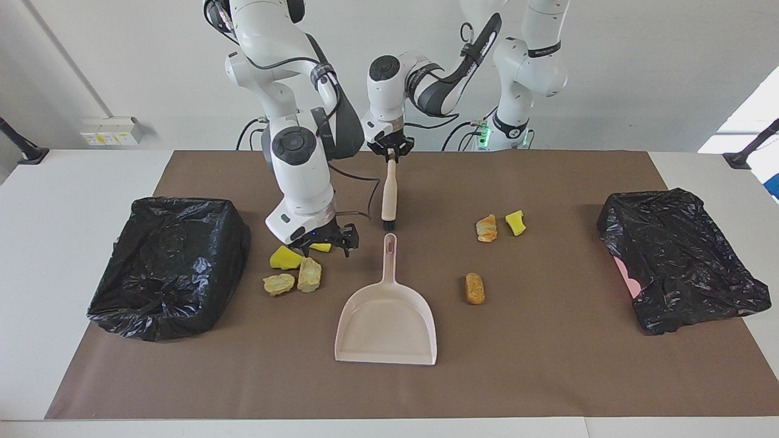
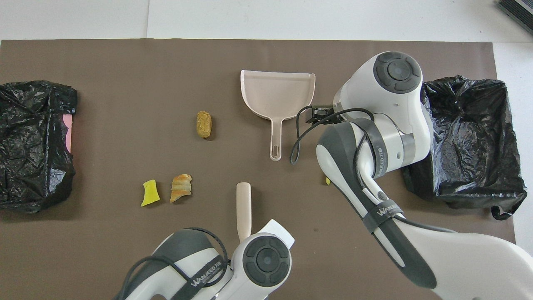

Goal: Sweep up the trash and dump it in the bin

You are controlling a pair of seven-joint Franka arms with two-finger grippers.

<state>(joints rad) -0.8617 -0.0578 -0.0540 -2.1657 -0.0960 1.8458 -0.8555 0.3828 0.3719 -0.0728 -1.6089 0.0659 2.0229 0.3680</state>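
My right gripper will grab the dustpan by its slim handle (image 2: 275, 140) next. The dustpan's flat pan is too wide for the gripper's fingers.
My left gripper (image 1: 389, 153) is shut on the handle of the beige brush (image 1: 388, 191), which points out roughly level toward the dustpan with its black bristles low over the mat, by the tip of the dustpan's handle. In the overhead view only the brush handle (image 2: 244, 206) shows past the left wrist. The beige dustpan (image 1: 386, 322) (image 2: 277, 93) lies flat mid-mat. My right gripper (image 1: 322, 244) (image 2: 318, 114) stands open low over a small yellow piece in a trash cluster (image 1: 292, 271). More trash lies apart: a golden lump (image 1: 475, 288) (image 2: 203, 124), a tan piece (image 1: 486, 228) (image 2: 181, 188), a yellow chunk (image 1: 515, 222) (image 2: 150, 193).
A black-bagged bin (image 1: 167, 264) (image 2: 470, 141) sits at the right arm's end of the mat, beside the trash cluster. Another black-bagged bin (image 1: 681, 261) (image 2: 33, 141) sits at the left arm's end. The right arm's elbow hides the cluster from overhead.
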